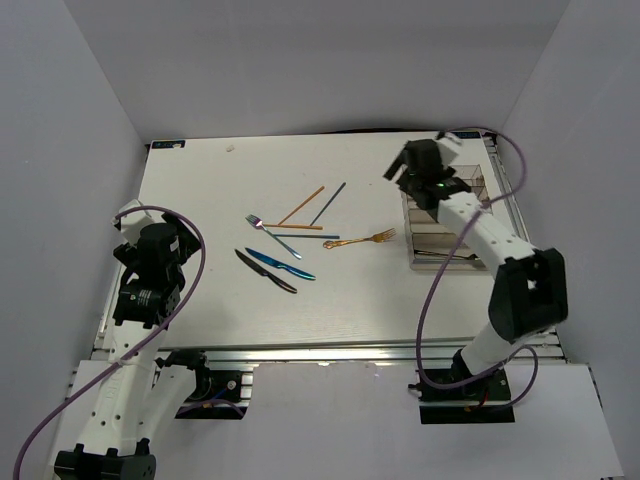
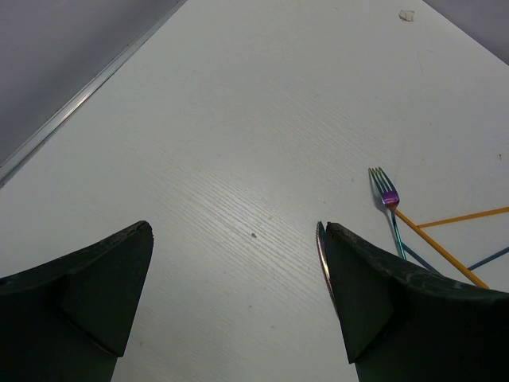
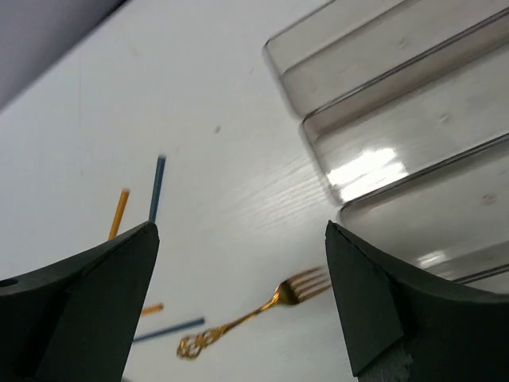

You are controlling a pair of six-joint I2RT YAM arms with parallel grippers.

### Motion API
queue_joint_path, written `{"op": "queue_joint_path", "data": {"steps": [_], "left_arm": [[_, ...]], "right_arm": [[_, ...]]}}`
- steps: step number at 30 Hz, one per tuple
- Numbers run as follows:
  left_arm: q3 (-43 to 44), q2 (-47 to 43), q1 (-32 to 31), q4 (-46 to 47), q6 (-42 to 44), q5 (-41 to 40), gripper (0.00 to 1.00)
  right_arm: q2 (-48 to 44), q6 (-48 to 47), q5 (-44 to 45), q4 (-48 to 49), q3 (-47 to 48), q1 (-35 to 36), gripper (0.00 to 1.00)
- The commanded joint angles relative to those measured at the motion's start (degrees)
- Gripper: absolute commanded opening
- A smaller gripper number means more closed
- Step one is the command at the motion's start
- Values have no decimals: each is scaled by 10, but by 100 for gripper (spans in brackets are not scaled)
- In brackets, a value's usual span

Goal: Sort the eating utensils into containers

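The right gripper grabs the gold fork by its handle near the fork's head (image 1: 361, 240) next. That leaves the fork's teeth free to enter the tray (image 1: 440, 225).
Loose utensils lie mid-table: a gold fork (image 1: 360, 240), an iridescent fork (image 1: 270, 232), orange chopsticks (image 1: 301, 206), blue chopsticks (image 1: 328, 203), a blue knife (image 1: 281, 264) and a black knife (image 1: 266, 271). The clear compartment tray (image 1: 440, 225) stands at the right, with dark utensils (image 1: 445, 256) in its near compartment. My right gripper (image 1: 397, 170) is open and empty above the tray's far left corner. In the right wrist view it (image 3: 240, 231) frames the gold fork (image 3: 262, 310) beside the tray (image 3: 398, 103). My left gripper (image 1: 150, 232) is open and empty at the left.
In the left wrist view the gripper (image 2: 237, 231) hovers over bare table. The iridescent fork (image 2: 387, 195), orange chopsticks (image 2: 445, 255) and the black knife's tip (image 2: 320, 255) lie to its right. White walls enclose the table.
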Motion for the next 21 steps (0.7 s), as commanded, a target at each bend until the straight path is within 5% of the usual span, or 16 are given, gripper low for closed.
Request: {"op": "queue_joint_path", "data": {"steps": [1, 8, 11, 21], "left_arm": [[0, -4, 0, 3, 1, 0, 98], [3, -3, 0, 1, 0, -4, 98], [1, -9, 0, 2, 0, -1, 98], [-1, -10, 0, 7, 5, 12, 98]], "right_arm": [[65, 22, 75, -185, 82, 77, 89], [170, 277, 102, -316, 167, 147, 89], [227, 371, 75, -391, 215, 151, 78], [292, 492, -3, -396, 181, 152, 65]]}}
